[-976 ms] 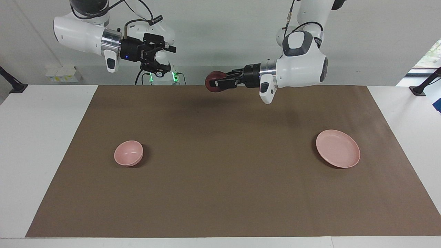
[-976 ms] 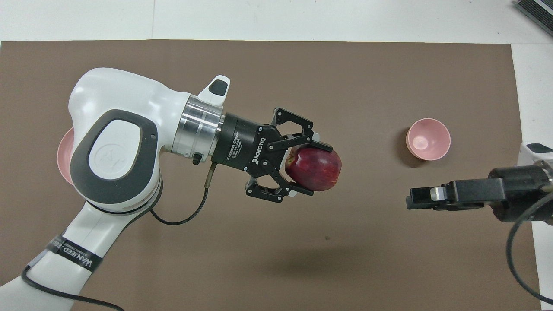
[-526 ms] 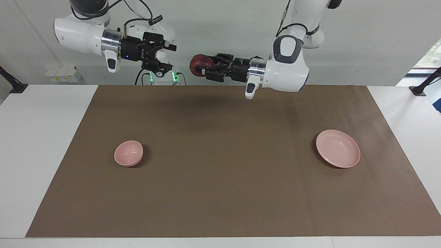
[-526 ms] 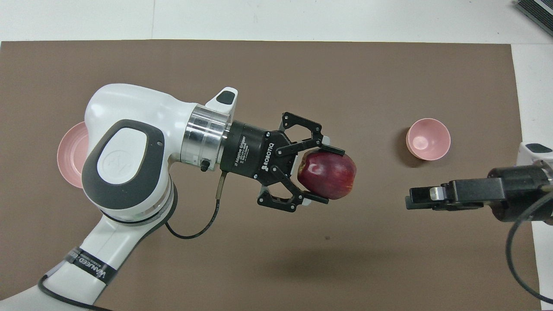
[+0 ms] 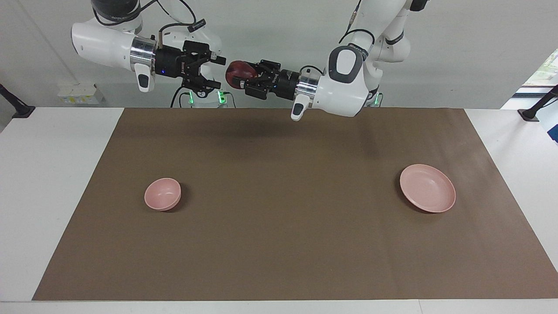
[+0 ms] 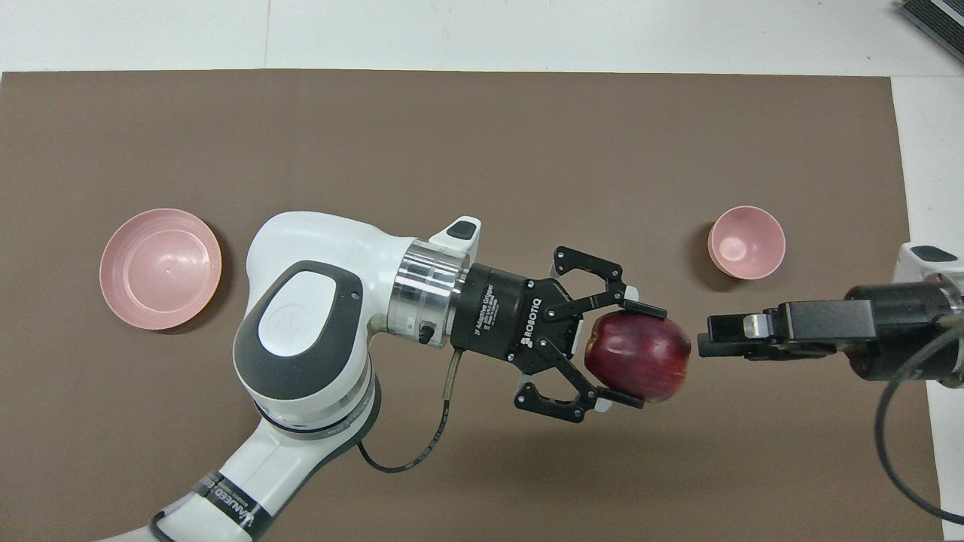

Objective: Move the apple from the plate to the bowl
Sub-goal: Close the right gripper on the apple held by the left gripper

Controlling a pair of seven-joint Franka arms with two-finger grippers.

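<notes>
My right gripper needs to move about 2 cm down and about 2 cm back toward my base, and my left gripper needs to bring the dark red apple [image 6: 639, 357] across to it, before it closes. It would miss if it closed now, because the mat shows between its fingers and the apple.
My left gripper [image 5: 242, 77] [image 6: 640, 354] is shut on the dark red apple [image 5: 236, 73] [image 6: 639, 357] and holds it sideways, high over the middle of the mat. My right gripper [image 5: 217, 69] [image 6: 712, 345] is open and points at the apple from the right arm's end, a small gap away from it. The pale pink plate [image 5: 427, 188] [image 6: 160, 269] lies empty toward the left arm's end. The small deep pink bowl [image 5: 162, 194] [image 6: 746, 242] stands empty toward the right arm's end.
A brown mat [image 5: 287, 244] covers most of the white table [image 5: 48, 183]. Small white boxes [image 5: 78, 93] stand off the table near the right arm's base. A dark object [image 6: 934, 19] shows at the table's corner farthest from the robots.
My left gripper has carried the apple upward and toward the right arm's end, uncovering the plate in the overhead view. The gap to the right gripper has shrunk. The right gripper has barely moved.
</notes>
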